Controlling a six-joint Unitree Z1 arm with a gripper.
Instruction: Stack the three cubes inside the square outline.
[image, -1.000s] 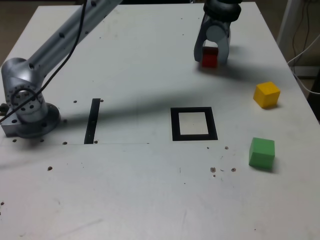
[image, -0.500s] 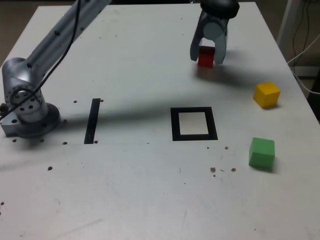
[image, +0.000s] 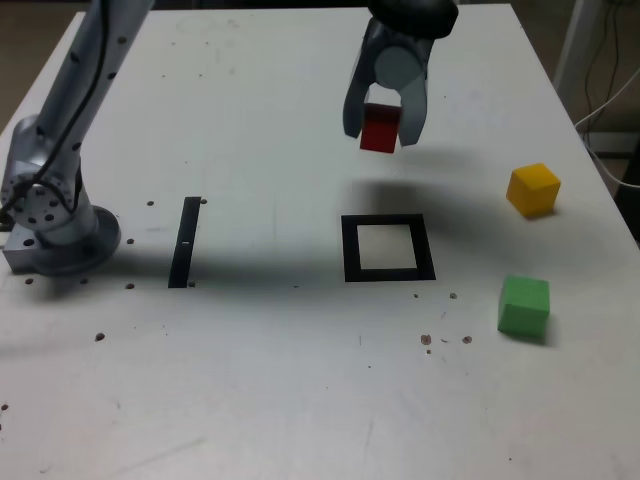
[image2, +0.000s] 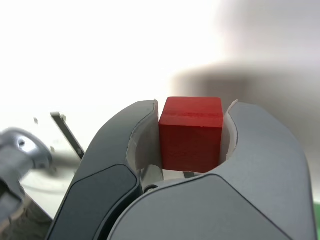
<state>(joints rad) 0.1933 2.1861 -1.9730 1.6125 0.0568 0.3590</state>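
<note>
The red cube (image: 380, 129) is hanging high above and behind the square outline (image: 387, 248). My gripper should move the cube about 9 cm across to the outline and lower it about 7 cm before it lets go.
My gripper (image: 381, 132) is shut on the red cube (image: 380, 129), holding it in the air above the table, behind the square outline (image: 387, 248). In the wrist view the red cube (image2: 191, 133) sits squeezed between both fingers of the gripper (image2: 191, 135). The black square outline with its white centre lies flat and has nothing inside it. The yellow cube (image: 533, 188) rests on the table at the exterior view's right. Nearer the front on that side sits the green cube (image: 524, 305).
A narrow black strip (image: 185, 241) lies on the table at the exterior view's left, near the arm's base (image: 55, 225). The white table's right edge (image: 600, 170) runs close to the yellow and green cubes. Small dark specks dot the tabletop.
The gripper has lifted the red cube off the table and carried it toward the exterior view's left and nearer the square outline. The yellow and green cubes have not moved.
</note>
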